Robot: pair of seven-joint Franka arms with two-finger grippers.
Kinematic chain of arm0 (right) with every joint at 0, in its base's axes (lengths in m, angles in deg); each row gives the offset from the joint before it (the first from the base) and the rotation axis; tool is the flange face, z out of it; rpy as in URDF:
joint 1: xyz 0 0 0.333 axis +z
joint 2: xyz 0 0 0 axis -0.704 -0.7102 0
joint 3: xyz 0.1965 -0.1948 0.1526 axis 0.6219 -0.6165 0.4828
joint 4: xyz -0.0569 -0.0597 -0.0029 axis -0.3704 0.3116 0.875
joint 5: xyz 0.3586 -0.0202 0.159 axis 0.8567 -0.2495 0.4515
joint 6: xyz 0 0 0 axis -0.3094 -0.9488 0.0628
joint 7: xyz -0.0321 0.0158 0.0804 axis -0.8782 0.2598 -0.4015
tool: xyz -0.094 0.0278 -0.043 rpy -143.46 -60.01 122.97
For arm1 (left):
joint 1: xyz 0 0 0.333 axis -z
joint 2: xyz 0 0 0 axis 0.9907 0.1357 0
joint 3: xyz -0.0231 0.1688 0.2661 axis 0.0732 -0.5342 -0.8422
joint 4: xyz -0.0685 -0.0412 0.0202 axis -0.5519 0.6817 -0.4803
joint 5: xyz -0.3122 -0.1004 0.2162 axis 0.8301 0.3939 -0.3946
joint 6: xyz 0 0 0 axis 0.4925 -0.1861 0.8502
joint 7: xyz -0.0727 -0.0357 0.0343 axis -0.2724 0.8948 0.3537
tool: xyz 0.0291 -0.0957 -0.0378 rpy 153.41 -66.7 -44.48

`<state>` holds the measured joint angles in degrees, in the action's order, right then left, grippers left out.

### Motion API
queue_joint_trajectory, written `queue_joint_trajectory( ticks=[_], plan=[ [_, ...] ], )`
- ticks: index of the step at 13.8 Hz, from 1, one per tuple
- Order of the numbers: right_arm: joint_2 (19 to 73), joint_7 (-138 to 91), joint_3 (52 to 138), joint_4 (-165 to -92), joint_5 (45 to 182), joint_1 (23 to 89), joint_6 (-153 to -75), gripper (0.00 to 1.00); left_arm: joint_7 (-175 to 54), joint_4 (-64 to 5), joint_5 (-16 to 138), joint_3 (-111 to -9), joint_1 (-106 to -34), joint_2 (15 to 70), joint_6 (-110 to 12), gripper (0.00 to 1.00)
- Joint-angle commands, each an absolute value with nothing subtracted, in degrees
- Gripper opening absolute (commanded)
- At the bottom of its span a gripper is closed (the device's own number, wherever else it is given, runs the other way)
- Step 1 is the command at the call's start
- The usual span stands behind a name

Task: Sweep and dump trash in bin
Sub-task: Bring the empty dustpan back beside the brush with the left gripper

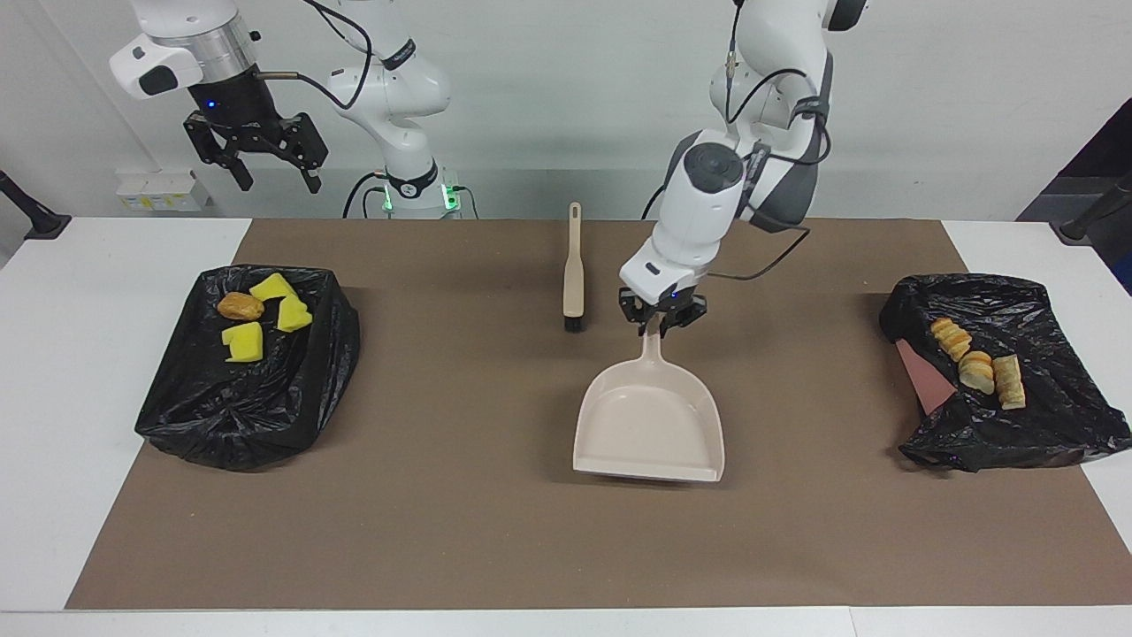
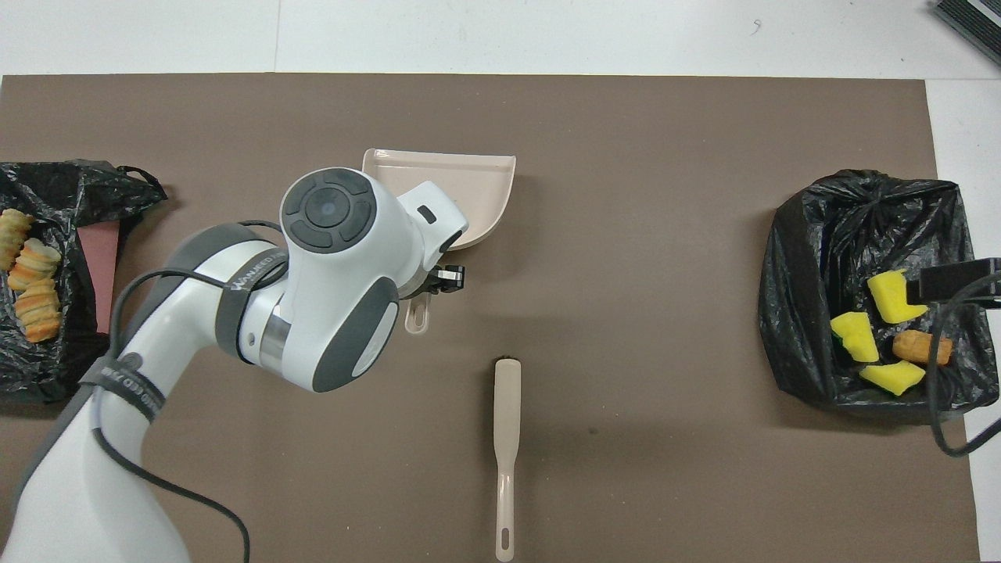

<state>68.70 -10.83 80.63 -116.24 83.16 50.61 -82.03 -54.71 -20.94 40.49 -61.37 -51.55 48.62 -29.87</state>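
Note:
My left gripper should keep holding the dustpan's handle, because the dustpan hangs tilted above the brown mat in the overhead view. I should move it about 6 cm to the right and lower it about 4 cm first, then let go.
My left gripper is shut on the handle of the beige dustpan, which sits low over the middle of the brown mat, empty, with its mouth pointing away from the robots. Three striped bread-like trash pieces lie in the black-bagged bin at the left arm's end. Yellow chunks and a brown lump lie in the other bagged bin at the right arm's end. Above that bin my right gripper waits, raised and open. From overhead the left arm hides part of the dustpan.
The beige brush lies on the mat beside the dustpan handle, nearer to the robots, bristles pointing away from them. A reddish bin wall shows under the bag at the left arm's end. White table borders the mat.

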Motion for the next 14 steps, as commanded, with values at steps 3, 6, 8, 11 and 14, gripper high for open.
queue_joint_trajectory(
  ticks=[3,6,8,11,14],
  plan=[
    [69.5,-11.7,80.7,-117.1,83.0,50.5,-81.7,1.00,-50.7,-18.9,41.4,-60.6,-49.9,51.9,-33.7,0.00],
    [69.5,-11.7,80.7,-117.1,83.0,50.5,-81.7,1.00,-45.7,-19.6,41.4,-60.3,-49.2,52.0,-37.4,0.00],
    [69.5,-11.7,80.7,-117.1,83.0,50.5,-81.7,1.00,-45.5,-19.7,41.1,-60.3,-48.6,53.7,-38.7,0.00],
    [69.5,-11.7,80.7,-117.1,83.0,50.5,-81.7,1.00,-43.8,-19.1,40.8,-60.5,-47.7,54.1,-39.0,1.00],
    [69.5,-11.7,80.7,-117.1,82.9,50.5,-81.7,1.00,-42.9,-19.1,40.7,-61.0,-49.1,51.6,-37.3,1.00]
  ],
)
